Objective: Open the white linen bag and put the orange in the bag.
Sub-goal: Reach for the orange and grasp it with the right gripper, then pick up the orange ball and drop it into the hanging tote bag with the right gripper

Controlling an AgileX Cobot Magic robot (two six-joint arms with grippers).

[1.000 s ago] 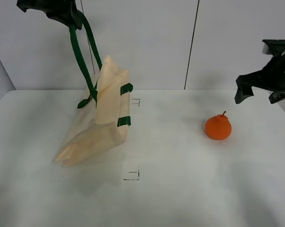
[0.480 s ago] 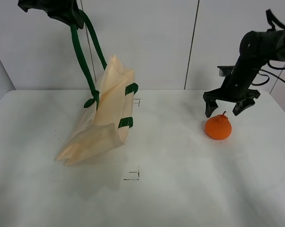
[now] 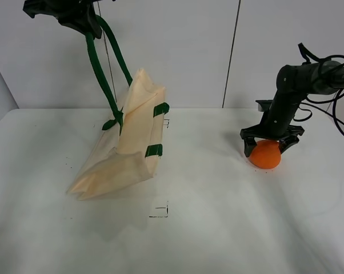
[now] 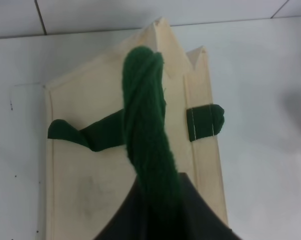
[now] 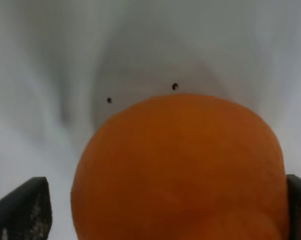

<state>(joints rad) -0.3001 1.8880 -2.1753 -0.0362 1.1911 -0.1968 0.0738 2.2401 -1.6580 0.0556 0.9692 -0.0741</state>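
Observation:
The orange needs to go in the white linen bag (image 3: 129, 145), so my right gripper will grab the orange by its round middle (image 3: 265, 155) next.
The white linen bag (image 3: 129, 145) hangs tilted, its bottom resting on the table and its top lifted by the dark green strap handles (image 3: 100, 63). My left gripper (image 3: 75, 14) is high at the upper left, shut on those handles. In the left wrist view the twisted handles (image 4: 148, 130) run down to the cream bag (image 4: 80, 190). The orange (image 3: 265, 155) sits on the table at the right. My right gripper (image 3: 267, 145) is open and lowered over it, one finger on each side. In the right wrist view the orange (image 5: 180, 165) fills the space between the fingertips (image 5: 23, 210).
The white table (image 3: 218, 228) carries small black corner marks (image 3: 159, 212) in front of the bag and behind it (image 3: 164, 123). A wall with a dark vertical seam (image 3: 232, 51) stands behind. The right arm's cables (image 3: 338, 114) hang at the far right.
My right gripper has come in from the far right and dropped down around the orange. The left gripper has held the handles up, and the bag has swung slightly right.

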